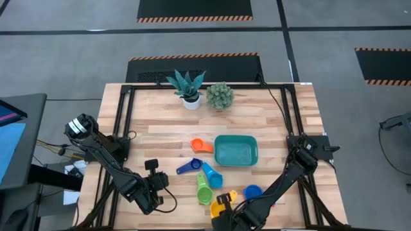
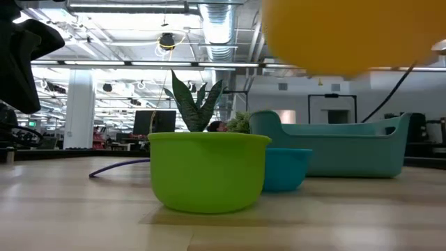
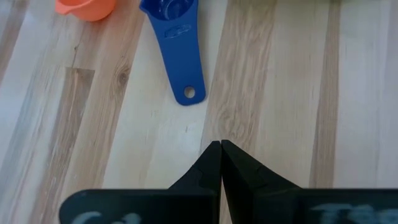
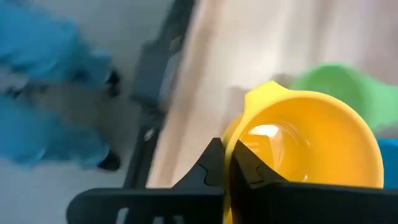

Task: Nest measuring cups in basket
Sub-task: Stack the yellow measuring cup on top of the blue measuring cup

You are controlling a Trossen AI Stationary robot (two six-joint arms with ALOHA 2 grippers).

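The yellow cup [image 1: 217, 206] hangs beside the blue cup's bowl [image 1: 252, 190]. From here, my right gripper should keep hold of the yellow cup and move about 15 cm across, toward the blue cup, and about 1 cm down before it lets go of the yellow cup in that bowl.
The yellow cup [image 1: 217, 206] sits near the table's near edge in my right gripper [image 1: 225, 205], and in the low view the yellow cup [image 2: 348, 35] hangs above the table. The green cup [image 1: 204, 191] stands upright beside it, with the light blue cup [image 1: 212, 174], dark blue cup [image 1: 188, 167] and orange cup [image 1: 201, 146] farther off. A blue cup [image 1: 252, 191] lies to the right. The teal basket [image 1: 236, 151] stands mid-table. My left gripper [image 3: 221, 146] is shut above bare wood, short of the dark blue cup's handle [image 3: 186, 68]. A bit of a red cup shows beside my right arm. My right gripper holds the yellow cup by its rim [image 4: 239, 134], with one finger [image 4: 252, 171] inside the bowl and the other outside. The cup is lifted clear of the table, its mouth facing up toward the wrist camera.
Two white-potted plants [image 1: 189, 86] stand at the far edge. Bare wood lies left of the cups and around the left gripper. In the right wrist view a person in blue clothing [image 4: 43, 81] stands on the floor beyond the table edge.
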